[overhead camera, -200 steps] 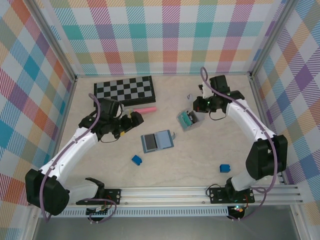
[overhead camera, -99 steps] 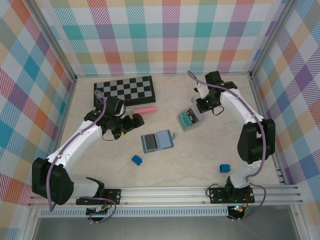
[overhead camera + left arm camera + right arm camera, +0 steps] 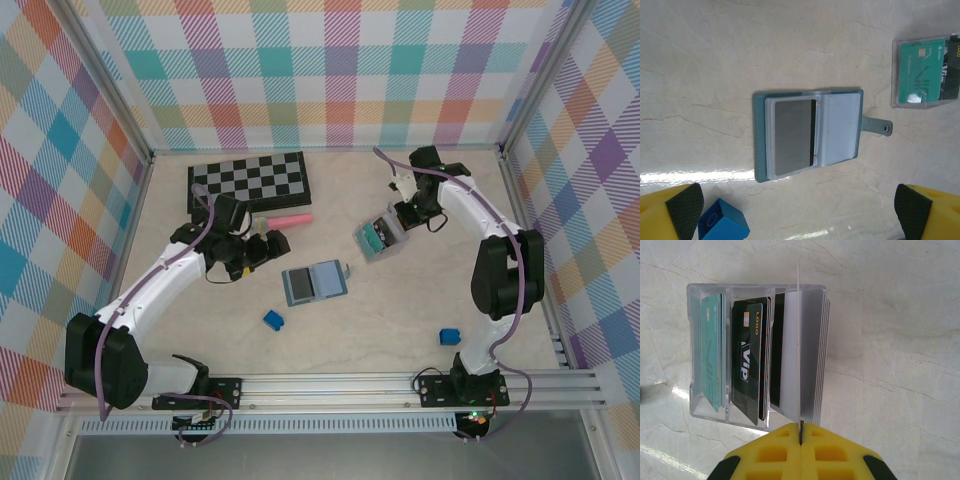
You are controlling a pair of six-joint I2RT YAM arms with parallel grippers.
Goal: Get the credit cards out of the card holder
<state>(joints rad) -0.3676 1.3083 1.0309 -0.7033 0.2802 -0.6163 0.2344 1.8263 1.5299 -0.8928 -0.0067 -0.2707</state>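
Note:
My right gripper will let go of the thin white card now. The card is edge-on over the clear card box [image 3: 757, 352], so it would stand among upright cards.
The slate-blue card holder [image 3: 314, 283] lies open on the table, between the arms. In the left wrist view the card holder [image 3: 810, 135] shows a grey card [image 3: 792, 136] in its left pocket, and its snap tab points right. My left gripper [image 3: 266, 244] hovers just left of and behind it, open and holding nothing, and its pads [image 3: 685, 210] stand wide apart. My right gripper [image 3: 801, 432] is shut on a thin white card [image 3: 799, 340] seen edge-on. That card stands over the clear card box [image 3: 757, 352] among several upright cards.
The clear card box [image 3: 378, 237] sits right of the holder. A folded chessboard [image 3: 250, 180] and a pink stick [image 3: 288, 219] lie at the back left. Two small blue blocks [image 3: 273, 319] [image 3: 450, 336] rest nearer the front. Checked walls close three sides.
The right arm has swung its elbow inward while its gripper stayed at the card box. The left gripper has shifted slightly.

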